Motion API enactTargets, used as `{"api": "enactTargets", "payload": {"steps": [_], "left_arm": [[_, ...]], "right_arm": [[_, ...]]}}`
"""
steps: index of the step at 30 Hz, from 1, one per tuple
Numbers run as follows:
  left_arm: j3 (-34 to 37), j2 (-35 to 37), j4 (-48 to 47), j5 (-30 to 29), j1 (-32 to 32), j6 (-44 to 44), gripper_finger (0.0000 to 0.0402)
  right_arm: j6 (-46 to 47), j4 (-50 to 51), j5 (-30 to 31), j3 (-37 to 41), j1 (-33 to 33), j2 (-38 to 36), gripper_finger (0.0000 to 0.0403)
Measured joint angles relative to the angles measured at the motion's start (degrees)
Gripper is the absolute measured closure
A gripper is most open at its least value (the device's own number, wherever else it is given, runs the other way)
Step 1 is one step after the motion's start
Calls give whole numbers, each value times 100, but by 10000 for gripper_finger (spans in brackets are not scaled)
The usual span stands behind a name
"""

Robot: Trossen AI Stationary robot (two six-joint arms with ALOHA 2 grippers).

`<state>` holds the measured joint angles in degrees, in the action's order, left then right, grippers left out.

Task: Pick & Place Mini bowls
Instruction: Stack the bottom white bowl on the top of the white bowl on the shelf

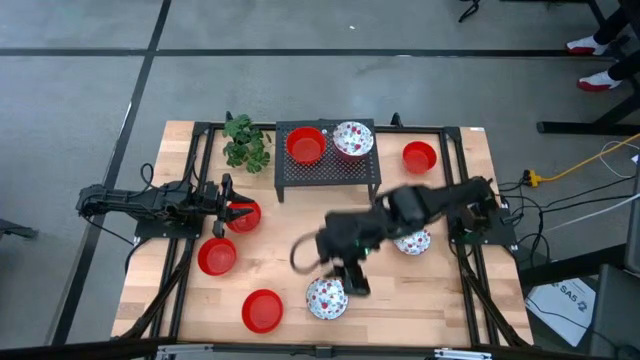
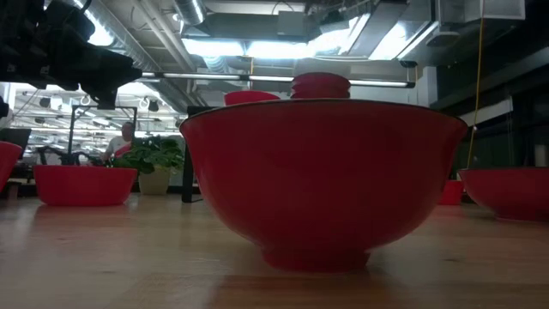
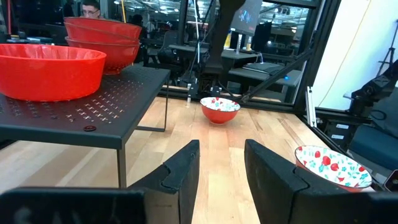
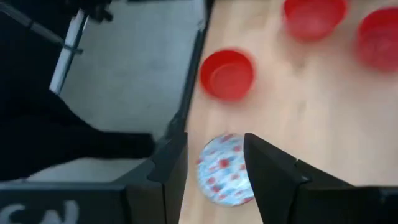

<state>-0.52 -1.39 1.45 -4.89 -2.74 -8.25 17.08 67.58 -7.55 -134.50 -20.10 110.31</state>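
I will next pick up the speckled mini bowl [image 1: 326, 298] by its rim [image 1: 326, 280] with my right gripper, to pick and place the bowl.
In the high view, three red bowls [image 1: 243, 215] [image 1: 216, 256] [image 1: 262, 310] sit on the table's left half and a fourth red bowl [image 1: 420, 156] at far right. A speckled bowl [image 1: 327, 297] stands near the near edge, another [image 1: 412, 242] partly under the right arm. One red bowl [image 1: 306, 145] and two stacked speckled bowls [image 1: 352, 138] sit on the black rack [image 1: 328, 170]. My right gripper [image 4: 214, 168] is open, pointing down over the near speckled bowl [image 4: 225, 169]. My left gripper [image 3: 221, 165] is open, by the leftmost red bowl.
A green plant [image 1: 246, 142] stands at the far left, beside the rack. The rack's top [image 3: 93, 106] fills one side of the left wrist view. In the low view a red bowl [image 2: 322, 180] blocks most of the picture. Black frame rails run along both table sides.
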Motion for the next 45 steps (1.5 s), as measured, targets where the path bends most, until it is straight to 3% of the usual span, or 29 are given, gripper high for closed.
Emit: {"api": "enactTargets", "payload": {"steps": [7,15,25,30,33,45], "left_arm": [[0,0,0,0,1,0,279],[0,0,0,0,0,0,279],[0,0,0,0,1,0,279],[0,0,0,0,1,0,279],[-2,0,0,0,0,0,279],[0,0,0,0,0,0,279]], "right_arm": [[657,-23,39,5,-876,494,246],[439,-49,660,7,-1519,1357,247],[296,-40,840,11,-1622,2388,247],[55,71,1466,11,-1622,2760,247],[42,139,1850,11,-1622,2867,247],[22,82,1854,11,-1611,2934,247]]}}
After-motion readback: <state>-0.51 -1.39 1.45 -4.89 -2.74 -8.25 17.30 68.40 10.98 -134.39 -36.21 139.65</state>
